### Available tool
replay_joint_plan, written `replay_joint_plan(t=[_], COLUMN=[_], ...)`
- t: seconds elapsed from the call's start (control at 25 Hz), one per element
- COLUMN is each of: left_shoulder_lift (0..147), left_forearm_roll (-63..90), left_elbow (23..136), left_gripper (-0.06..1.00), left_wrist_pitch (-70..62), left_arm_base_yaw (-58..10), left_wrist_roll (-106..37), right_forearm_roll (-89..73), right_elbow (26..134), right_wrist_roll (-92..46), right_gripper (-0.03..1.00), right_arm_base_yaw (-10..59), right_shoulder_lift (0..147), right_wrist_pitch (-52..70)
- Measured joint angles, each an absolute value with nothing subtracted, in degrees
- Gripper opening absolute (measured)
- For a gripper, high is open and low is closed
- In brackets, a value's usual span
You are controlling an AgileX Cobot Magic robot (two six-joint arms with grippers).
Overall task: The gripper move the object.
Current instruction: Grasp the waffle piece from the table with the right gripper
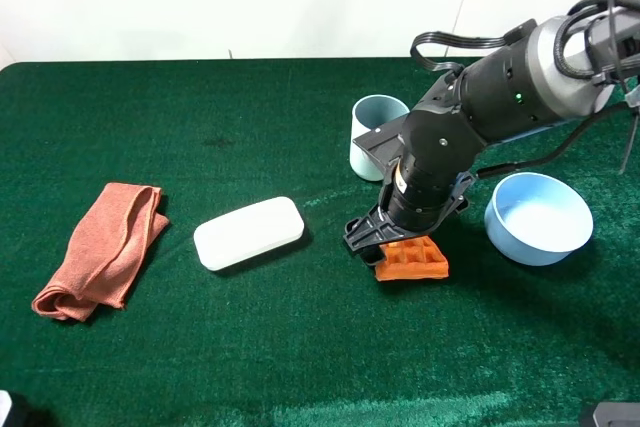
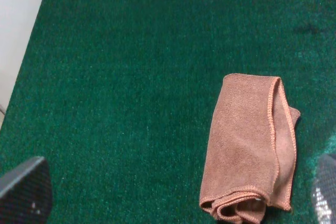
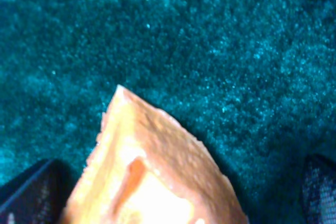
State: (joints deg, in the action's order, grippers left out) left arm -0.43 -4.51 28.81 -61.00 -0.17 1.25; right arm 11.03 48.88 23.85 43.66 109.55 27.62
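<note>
I should close my right gripper now, because my fingers are low over the green cloth beside the waffle wedge (image 1: 415, 260) and would hold it.
The object, a small orange-yellow waffle wedge (image 1: 415, 260), lies on the green cloth right of centre. My right gripper (image 1: 388, 240) hangs low over its far-left part and hides some of it. The right wrist view shows the waffle (image 3: 152, 171) close up and blurred between the two dark fingers (image 3: 29, 192), which stand wide apart and open. There I cannot tell whether the fingers touch the waffle. My left gripper (image 2: 173, 192) is open above the table's left side, over a folded rust-orange cloth (image 2: 249, 148), and holds nothing.
A white oblong case (image 1: 248, 232) lies mid-table. The rust-orange cloth (image 1: 100, 247) is at the left. A pale blue cup (image 1: 375, 127) stands behind the right arm and a light blue bowl (image 1: 538, 217) just right of the waffle.
</note>
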Motion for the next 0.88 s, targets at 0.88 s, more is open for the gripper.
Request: replay_joint_plan(t=[0.88], left_shoulder_lift=[-0.4], left_forearm_roll=[-4.5], left_elbow=[28.8], left_gripper=[0.99], left_wrist_pitch=[-61.0], left_arm_base_yaw=[-0.2], left_wrist_roll=[1.3], right_forearm_roll=[10.3], right_elbow=[48.9], right_wrist_roll=[23.8], right_gripper=[0.44], right_arm_base_yaw=[43.7], right_shoulder_lift=[109.7], right_wrist_pitch=[27.6])
